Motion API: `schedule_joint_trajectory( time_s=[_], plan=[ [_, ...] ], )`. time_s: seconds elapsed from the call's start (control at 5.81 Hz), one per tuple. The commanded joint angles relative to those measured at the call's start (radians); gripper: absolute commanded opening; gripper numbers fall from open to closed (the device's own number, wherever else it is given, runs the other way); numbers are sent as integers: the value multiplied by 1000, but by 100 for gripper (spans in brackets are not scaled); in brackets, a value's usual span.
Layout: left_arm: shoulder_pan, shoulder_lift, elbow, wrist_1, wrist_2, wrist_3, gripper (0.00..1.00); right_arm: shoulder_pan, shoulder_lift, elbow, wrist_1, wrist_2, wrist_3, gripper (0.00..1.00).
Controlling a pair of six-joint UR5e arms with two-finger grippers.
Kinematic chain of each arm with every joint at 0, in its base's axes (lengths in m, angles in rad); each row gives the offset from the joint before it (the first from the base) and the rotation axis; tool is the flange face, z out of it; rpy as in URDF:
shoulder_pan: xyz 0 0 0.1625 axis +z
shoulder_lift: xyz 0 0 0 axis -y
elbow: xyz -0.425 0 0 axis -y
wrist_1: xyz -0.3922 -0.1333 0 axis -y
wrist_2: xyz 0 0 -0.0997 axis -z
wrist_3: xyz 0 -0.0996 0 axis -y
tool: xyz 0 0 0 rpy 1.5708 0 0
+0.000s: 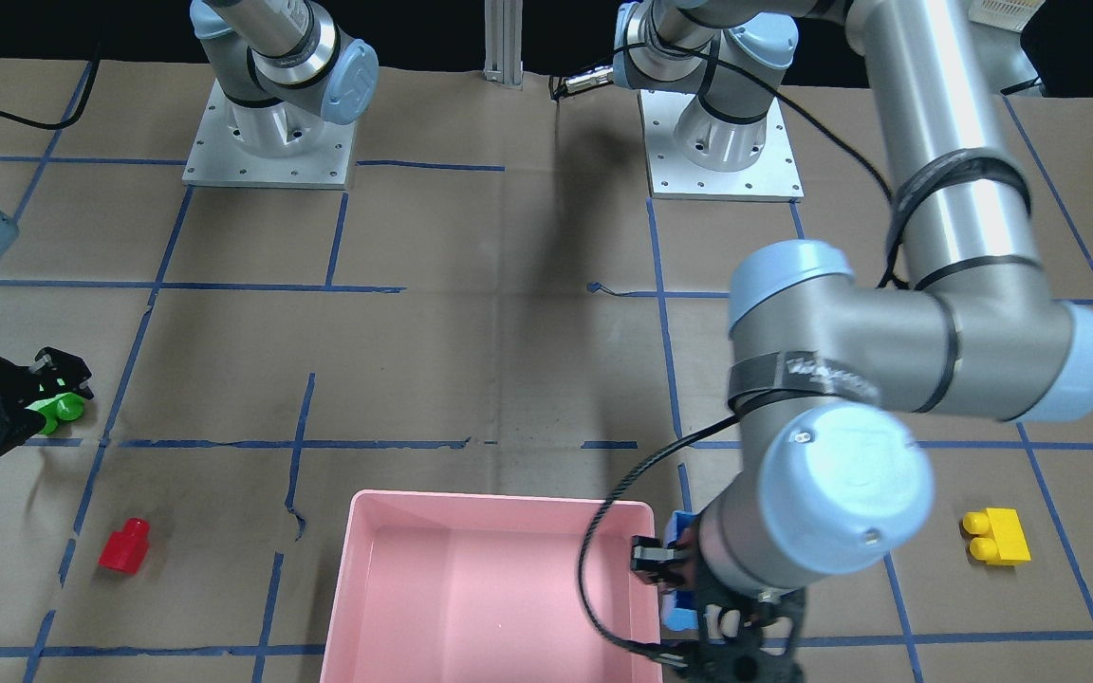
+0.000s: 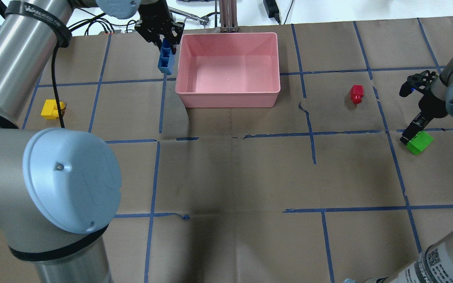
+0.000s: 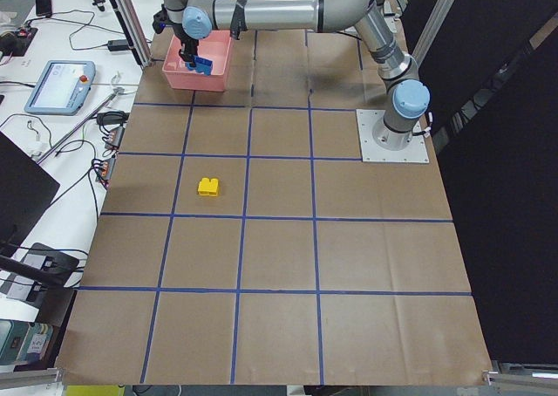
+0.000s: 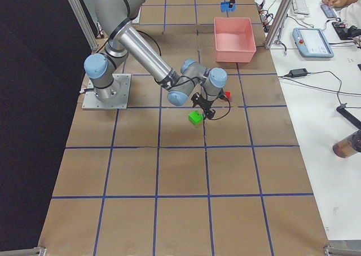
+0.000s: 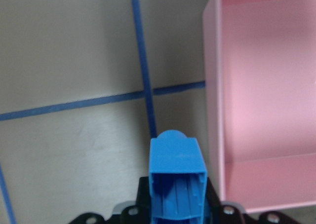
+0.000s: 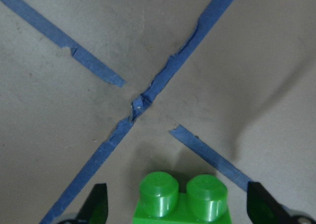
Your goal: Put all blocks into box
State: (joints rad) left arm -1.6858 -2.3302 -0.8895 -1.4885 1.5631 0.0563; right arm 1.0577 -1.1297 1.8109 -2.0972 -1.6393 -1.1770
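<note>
I will next grab the green brick by its body (image 1: 53, 415) with my right gripper, so that the brick can go into the pink box (image 1: 486, 581).
My left gripper (image 2: 166, 41) is shut on the long blue brick (image 2: 165, 61). It holds the brick level above the table, just outside the left wall of the pink box (image 2: 226, 98). The left wrist view shows the blue brick (image 5: 177, 177) beside the box's wall (image 5: 212, 110). My right gripper (image 2: 412, 136) is open, low over the table, with its fingers on either side of the green brick (image 6: 182, 197), not touching it. The red brick (image 2: 356, 93) lies right of the box. The yellow brick (image 2: 52, 109) lies far left.
Blue tape lines cross the brown table cover. An aluminium post (image 2: 228, 15) stands behind the box. The left arm's elbow (image 2: 69, 177) fills the near left of the overhead view. The two arm bases (image 1: 267, 142) sit at the robot's edge.
</note>
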Motion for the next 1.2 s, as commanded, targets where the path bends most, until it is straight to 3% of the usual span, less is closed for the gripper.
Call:
schedule_joint_trajectory(
  time_s=[0.0, 0.34, 0.69, 0.86, 1.03],
  plan=[
    [-77, -57, 24, 49, 2, -119, 0, -5, 2, 10, -3, -23, 3, 100],
    [-119, -84, 14, 72, 11, -130, 0, -38, 13, 8, 5, -42, 2, 98],
    [-127, -90, -9, 91, 12, -130, 4, -38, 13, 8, 9, -42, 2, 60],
    [-129, -90, -28, 112, 14, -128, 39, -38, 10, 5, 3, -43, 2, 44],
    [-127, -78, -43, 137, 12, -130, 99, -36, 1, -5, 5, -36, 5, 39]
  ],
)
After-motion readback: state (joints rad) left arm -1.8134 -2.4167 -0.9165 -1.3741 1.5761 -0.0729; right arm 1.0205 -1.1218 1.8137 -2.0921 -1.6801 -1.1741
